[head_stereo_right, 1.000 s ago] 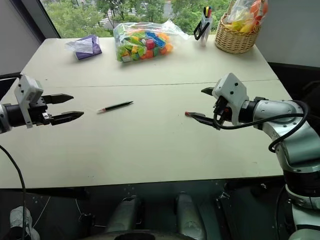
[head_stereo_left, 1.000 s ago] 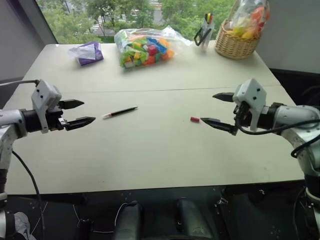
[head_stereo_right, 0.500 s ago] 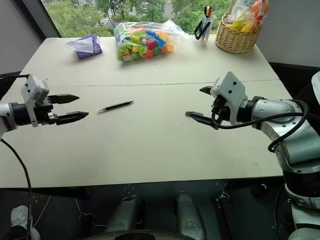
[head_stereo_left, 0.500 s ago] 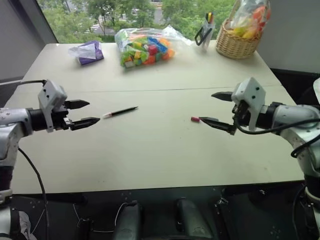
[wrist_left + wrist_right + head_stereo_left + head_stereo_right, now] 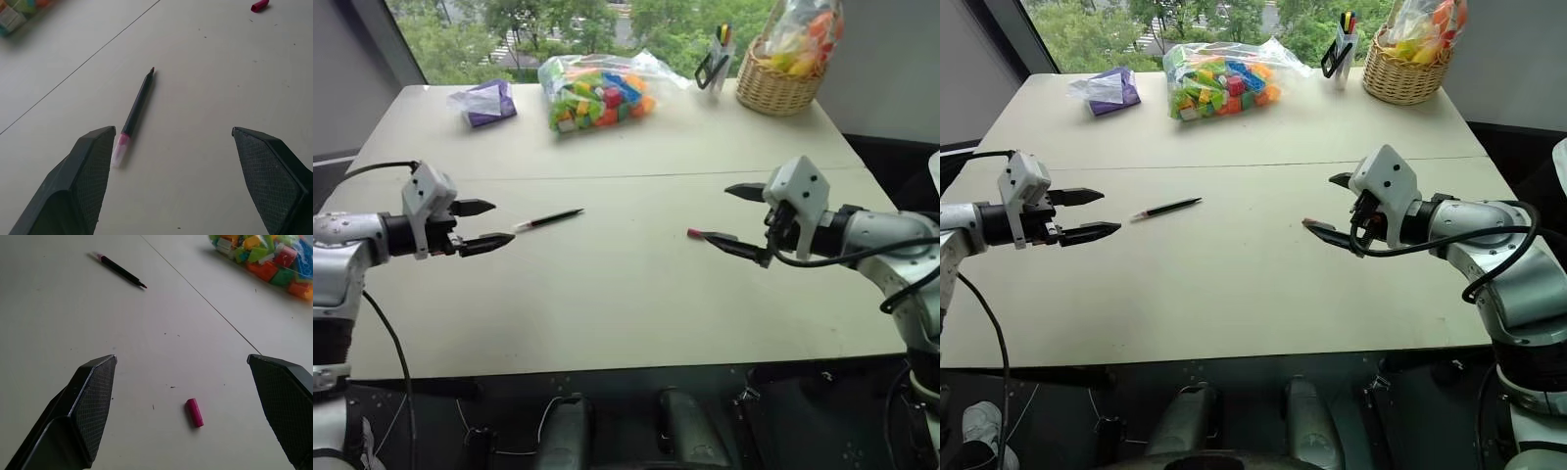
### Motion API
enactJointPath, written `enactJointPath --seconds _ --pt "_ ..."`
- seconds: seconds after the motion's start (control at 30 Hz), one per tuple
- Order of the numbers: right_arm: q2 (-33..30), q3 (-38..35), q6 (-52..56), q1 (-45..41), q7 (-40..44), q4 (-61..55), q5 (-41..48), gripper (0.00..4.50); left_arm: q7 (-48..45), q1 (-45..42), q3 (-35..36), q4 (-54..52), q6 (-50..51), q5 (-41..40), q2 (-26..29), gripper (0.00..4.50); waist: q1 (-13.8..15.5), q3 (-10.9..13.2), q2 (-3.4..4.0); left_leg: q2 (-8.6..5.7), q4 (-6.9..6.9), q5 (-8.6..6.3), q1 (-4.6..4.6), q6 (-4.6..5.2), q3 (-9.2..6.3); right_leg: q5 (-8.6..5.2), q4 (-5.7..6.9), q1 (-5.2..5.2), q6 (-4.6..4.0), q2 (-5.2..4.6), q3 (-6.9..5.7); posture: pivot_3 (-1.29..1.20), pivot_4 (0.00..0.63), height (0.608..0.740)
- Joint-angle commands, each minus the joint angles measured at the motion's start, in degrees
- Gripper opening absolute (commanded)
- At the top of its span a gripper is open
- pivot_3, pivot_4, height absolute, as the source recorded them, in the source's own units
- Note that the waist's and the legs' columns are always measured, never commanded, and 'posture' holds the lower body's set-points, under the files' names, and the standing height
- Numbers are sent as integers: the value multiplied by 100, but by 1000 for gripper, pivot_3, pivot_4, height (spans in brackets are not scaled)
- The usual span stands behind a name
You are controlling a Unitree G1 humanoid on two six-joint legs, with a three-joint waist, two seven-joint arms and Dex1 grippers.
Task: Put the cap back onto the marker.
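I need to grab the marker's black body near its pale end [image 5: 543, 221] with my left gripper next, to put the cap on the marker, whose inked tip [image 5: 581, 211] is bare.
The thin black marker [image 5: 548, 219] lies flat on the table left of centre, its pale pinkish end toward my left gripper [image 5: 496, 223]; it also shows in the left wrist view [image 5: 133, 115]. That gripper hovers open just left of the marker, nothing between its fingers. The tiny red-pink cap [image 5: 693, 233] lies on the table right of centre, seen too in the right wrist view [image 5: 194, 412]. My right gripper [image 5: 722, 213] hangs open over the table just right of the cap, its lower finger tip close beside it, holding nothing.
Along the far edge sit a purple bag [image 5: 486, 103], a clear bag of coloured bricks [image 5: 597, 93], a cup of pens and scissors [image 5: 716, 57] and a wicker basket [image 5: 778, 83]. A seam crosses the table [image 5: 607, 313] behind the marker.
My left gripper has crept right toward the marker's pinkish end, still open. The right gripper, cap and marker have stayed put.
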Motion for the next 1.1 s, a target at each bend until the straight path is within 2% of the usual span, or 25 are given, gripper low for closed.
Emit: enactJointPath --seconds 0.03,0.2,0.5,0.77,1.1 --pt "55 -101 -25 -19 -92 -253 71 4408 42 -381 -132 582 -579 309 -188 3982 6 0 0 0 1 0 0 0 0 0 0 0 0 0 0 0 150 740" --pt "101 -118 -53 100 -220 -339 2 4408 225 -1276 -474 2108 -1771 942 -741 3982 21 0 -1 -4 6 0 -5 0 -1 2 0 0 2 -1 -1 0 150 740" --pt "180 -346 79 512 -670 -820 36 4408 209 -2749 -1047 4612 -3196 1861 -1605 3982 -6 -1 -2 -8 10 -1 -11 1 -4 3 0 0 4 -2 -3 0 150 740" --pt "229 -551 263 800 -972 -1177 109 4408 362 -3083 -1276 5590 -3519 2437 -1951 3982 5 -2 -4 -8 10 -1 -11 3 -7 3 4 -1 5 -1 -3 0 150 740" --pt "230 -622 334 859 -1171 -1299 121 4408 496 -3123 -1384 5998 -3245 2879 -2045 3982 6 -3 -5 -10 12 -1 -8 3 -10 5 8 1 9 -1 -4 0 150 740"
